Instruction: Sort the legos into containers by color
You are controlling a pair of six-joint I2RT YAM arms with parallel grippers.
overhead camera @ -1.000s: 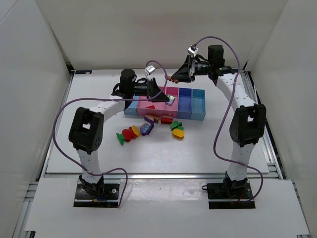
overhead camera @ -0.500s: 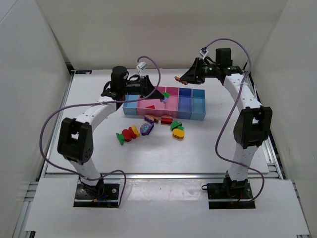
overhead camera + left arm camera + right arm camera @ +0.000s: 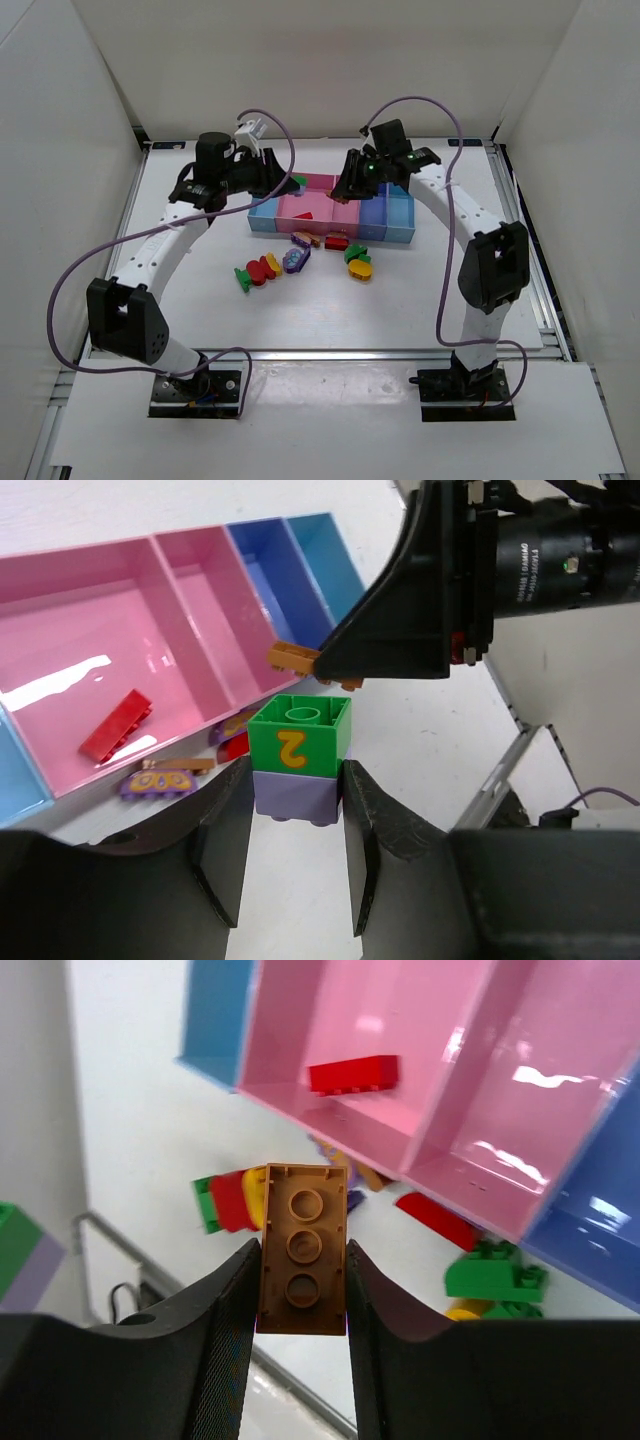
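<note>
My right gripper still has to lower the flat brown brick about 8 cm and bring it about 3 cm to the right, into the smaller pink bin, before letting go, as it hangs by the side between the pink bins.
My left gripper (image 3: 296, 780) is shut on a green brick with a yellow 2 stacked on a lavender brick (image 3: 298, 742), held in the air above the left end of the containers (image 3: 335, 212). My right gripper (image 3: 303, 1260) is shut on a flat brown brick (image 3: 303, 1248) over the pink bins (image 3: 400, 1050). In the top view the two grippers (image 3: 291, 182) (image 3: 345, 190) hang close together above the row. A red brick (image 3: 117, 725) lies in the larger pink bin (image 3: 90, 610). Loose legos (image 3: 300, 258) lie on the table in front of the bins.
The bin row runs light blue (image 3: 262, 216), pink, pink, blue (image 3: 373, 212), light blue. Red, yellow and green pieces (image 3: 257, 272) lie front left, green and yellow ones (image 3: 358, 264) front right. White walls stand round the table (image 3: 190, 300).
The left gripper has carried its green and lavender brick leftward along the bin row. The right gripper has come down from behind the bins to above the pink ones, still holding the brown brick.
</note>
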